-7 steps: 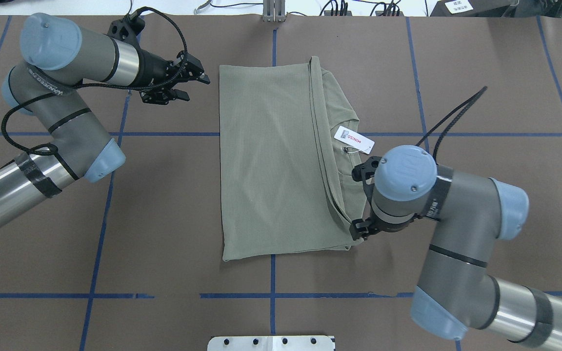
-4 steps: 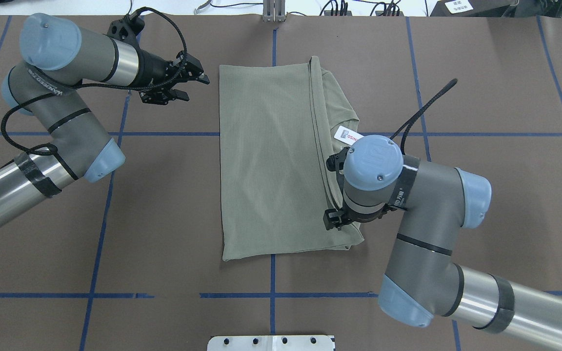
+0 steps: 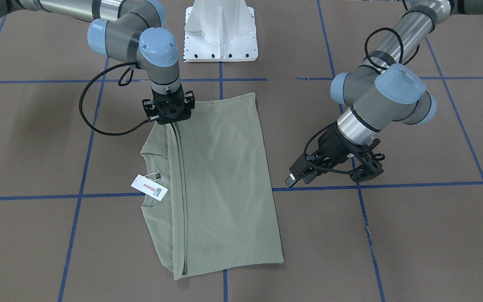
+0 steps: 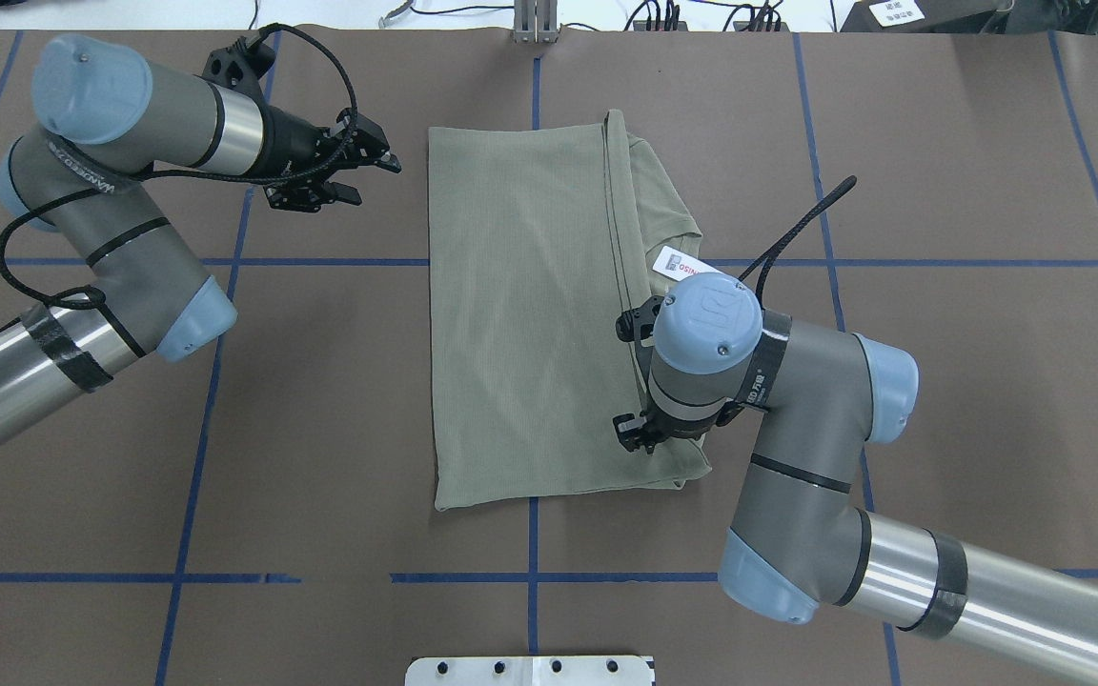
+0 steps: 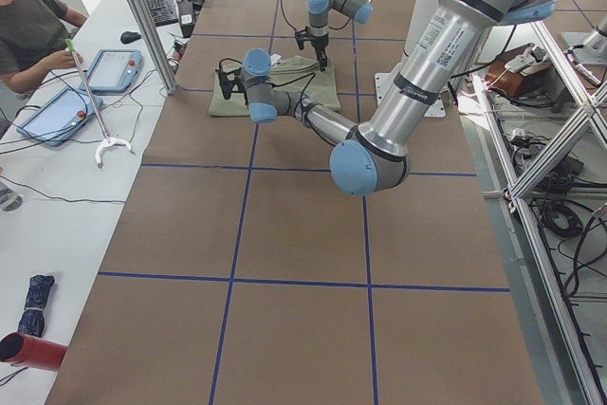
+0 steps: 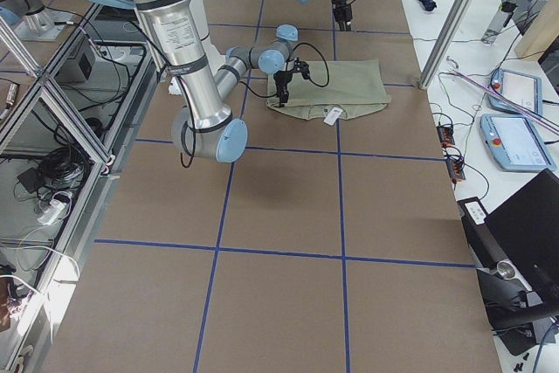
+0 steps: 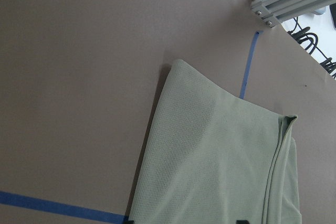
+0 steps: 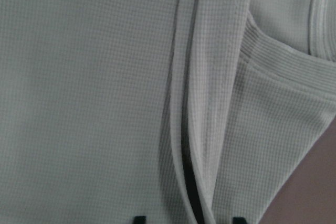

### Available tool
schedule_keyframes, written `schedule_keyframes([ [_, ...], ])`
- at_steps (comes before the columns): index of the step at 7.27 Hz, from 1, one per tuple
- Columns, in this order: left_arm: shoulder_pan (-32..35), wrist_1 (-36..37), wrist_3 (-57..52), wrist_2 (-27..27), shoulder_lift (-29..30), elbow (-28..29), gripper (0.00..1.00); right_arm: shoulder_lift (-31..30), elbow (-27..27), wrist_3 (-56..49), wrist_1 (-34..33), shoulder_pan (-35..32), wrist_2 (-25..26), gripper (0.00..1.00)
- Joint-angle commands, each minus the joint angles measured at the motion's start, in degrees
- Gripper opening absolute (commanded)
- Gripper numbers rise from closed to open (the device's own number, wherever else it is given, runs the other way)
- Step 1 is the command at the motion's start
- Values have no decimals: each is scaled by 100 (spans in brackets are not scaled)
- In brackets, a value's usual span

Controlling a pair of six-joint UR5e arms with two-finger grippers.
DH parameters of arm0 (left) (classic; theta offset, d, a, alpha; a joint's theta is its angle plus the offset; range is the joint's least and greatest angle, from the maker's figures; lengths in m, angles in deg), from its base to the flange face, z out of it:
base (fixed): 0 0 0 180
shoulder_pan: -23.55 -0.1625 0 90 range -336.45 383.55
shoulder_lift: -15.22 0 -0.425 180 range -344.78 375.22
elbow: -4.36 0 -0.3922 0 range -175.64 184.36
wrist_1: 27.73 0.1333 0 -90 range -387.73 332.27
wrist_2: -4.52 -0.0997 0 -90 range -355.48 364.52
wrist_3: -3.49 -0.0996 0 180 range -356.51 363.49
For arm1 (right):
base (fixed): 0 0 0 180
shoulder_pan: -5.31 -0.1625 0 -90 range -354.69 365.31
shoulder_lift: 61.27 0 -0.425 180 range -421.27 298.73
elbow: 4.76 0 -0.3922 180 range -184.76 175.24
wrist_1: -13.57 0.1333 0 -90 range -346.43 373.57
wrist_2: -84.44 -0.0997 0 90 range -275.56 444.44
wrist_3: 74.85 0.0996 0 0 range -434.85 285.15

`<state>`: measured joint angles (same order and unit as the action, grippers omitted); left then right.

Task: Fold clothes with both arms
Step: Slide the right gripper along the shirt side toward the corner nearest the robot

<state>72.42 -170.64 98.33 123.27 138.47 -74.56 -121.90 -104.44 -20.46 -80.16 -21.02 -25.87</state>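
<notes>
The shirt's body [image 3: 227, 186] lies flat on the tabletop, so my right gripper next needs to grab the shirt by the raised end of its long fold [image 3: 172, 126].
The olive-green shirt [image 4: 520, 314] lies folded in a tall rectangle at the table's middle, its collar and white MINISO tag [image 4: 678, 262] on its right side. My right gripper [image 3: 169, 121] points straight down over the long folded edge near the shirt's near right corner. In the right wrist view its fingertips [image 8: 139, 219] stand apart, open, with the fold [image 8: 184, 129] close below; I cannot tell whether it touches the cloth. My left gripper [image 4: 370, 176] is open and empty, to the left of the shirt's far left corner [image 7: 178, 66].
The white pedestal base [image 3: 220, 33] stands at the near table edge. An aluminium post [image 4: 535, 24] stands at the far edge. Blue tape lines cross the brown table [image 4: 320, 381]. An operator [image 5: 28, 16] sits beyond the far side.
My right arm has moved left, from beside the shirt's right edge to over its folded edge. My left gripper has shifted slightly left and nearer, still open.
</notes>
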Motion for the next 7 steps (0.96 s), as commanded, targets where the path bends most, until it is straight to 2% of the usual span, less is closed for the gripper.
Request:
schedule_keyframes([
  [1,0,0,0,-1,-3,0,71,-89,-104,-24,4,-83,-114,0],
  [3,0,0,0,-1,-3,0,71,-124,-296,-25,-22,-293,-420,0],
  [5,0,0,0,-1,-3,0,71,-545,-569,280,4,-224,-352,0],
  [7,0,0,0,-1,-11,0,71,-670,-639,1849,13,74,-334,0],
])
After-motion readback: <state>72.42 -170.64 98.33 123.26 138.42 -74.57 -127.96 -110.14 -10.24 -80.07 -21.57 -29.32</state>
